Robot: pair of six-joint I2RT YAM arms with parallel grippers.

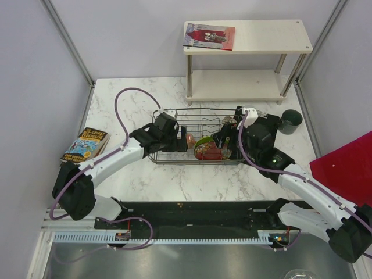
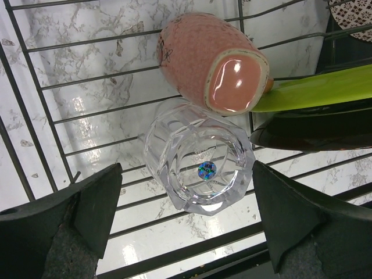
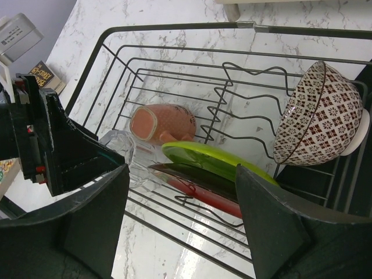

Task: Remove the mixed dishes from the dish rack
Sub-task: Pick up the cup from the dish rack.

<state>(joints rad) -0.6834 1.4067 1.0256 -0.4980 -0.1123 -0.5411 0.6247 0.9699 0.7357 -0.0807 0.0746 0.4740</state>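
Note:
I need to move my left gripper farther toward the clear glass between its fingers before closing on it, because they barely reach the glass's near end.
The dark wire dish rack (image 1: pixel 197 110) stands mid-table. In it lie a small pink cup (image 2: pixel 212 61) on its side, a clear glass (image 2: pixel 200 165), a lime-green plate (image 3: pixel 215 158) leaning over a red dish (image 3: pixel 204 195), and a patterned bowl (image 3: pixel 317 116) at the right end. My left gripper (image 2: pixel 185 209) is open inside the rack's left end, its jaws either side of the clear glass without touching it. My right gripper (image 3: pixel 183 192) is open above the plate and the red dish. A dark green cup (image 1: pixel 290 121) stands on the table right of the rack.
A white two-tier shelf (image 1: pixel 250 43) with a book (image 1: pixel 209 35) stands behind the rack. Books (image 1: pixel 86 145) lie at the left edge. A red board (image 1: pixel 346 168) is at the right. A black flat board (image 1: pixel 197 212) lies along the front.

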